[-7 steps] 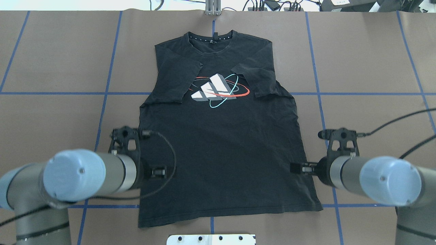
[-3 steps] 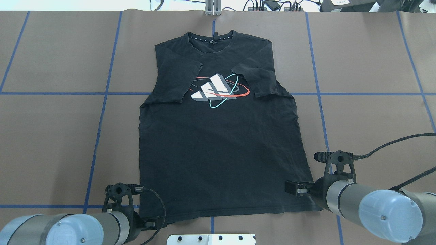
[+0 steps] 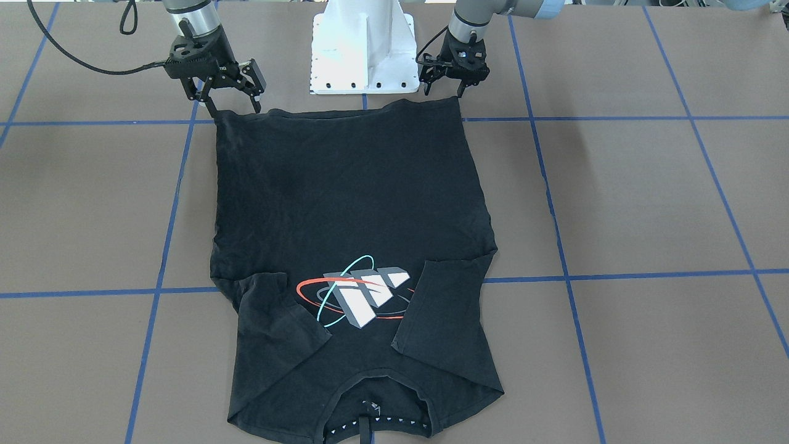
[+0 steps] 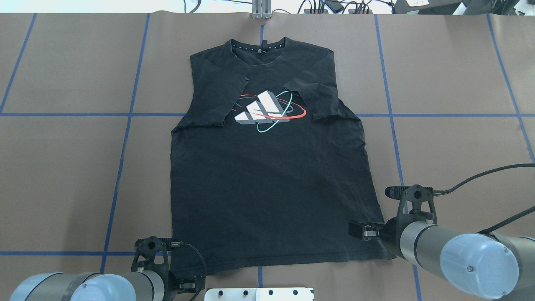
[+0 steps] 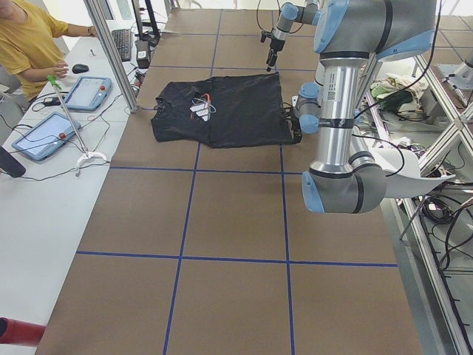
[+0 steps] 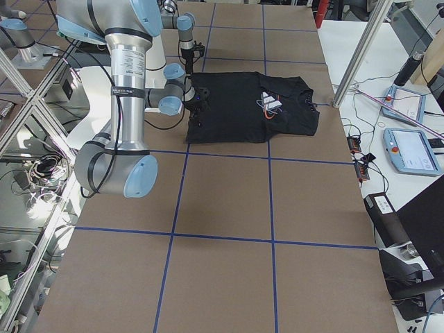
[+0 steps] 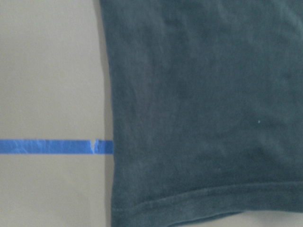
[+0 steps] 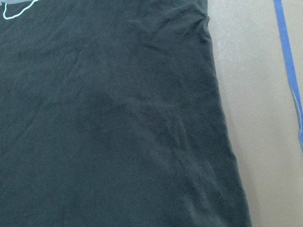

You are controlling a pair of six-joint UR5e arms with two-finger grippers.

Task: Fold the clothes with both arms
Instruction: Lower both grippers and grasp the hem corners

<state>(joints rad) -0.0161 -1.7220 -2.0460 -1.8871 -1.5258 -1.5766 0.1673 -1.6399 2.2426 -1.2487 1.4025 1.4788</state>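
Observation:
My left gripper is going to grab the black T-shirt (image 3: 347,185) next by its hem corner (image 3: 454,102), to fold the shirt.
The black T-shirt (image 4: 267,188) lies flat on the brown table, collar away from me, both sleeves folded in beside the logo print (image 4: 267,109). It also shows in the front view (image 3: 345,197). My left gripper (image 3: 442,92) is open just above the hem corner on my left; only part of it shows in the overhead view (image 4: 188,285). My right gripper (image 3: 234,108) is open with its fingertips at the hem corner on my right, over the shirt's edge in the overhead view (image 4: 361,230). The wrist views show cloth and table, no fingers.
The white pedestal base (image 3: 363,49) stands just behind the hem between the two grippers. Blue tape lines (image 4: 125,138) cross the table. An operator (image 5: 29,44) and tablets (image 6: 409,149) are at a side desk beyond the collar end.
Both arms have drawn back towards me, from the shirt's sides near its middle to its hem corners. The left moved farther. The shirt has not moved.

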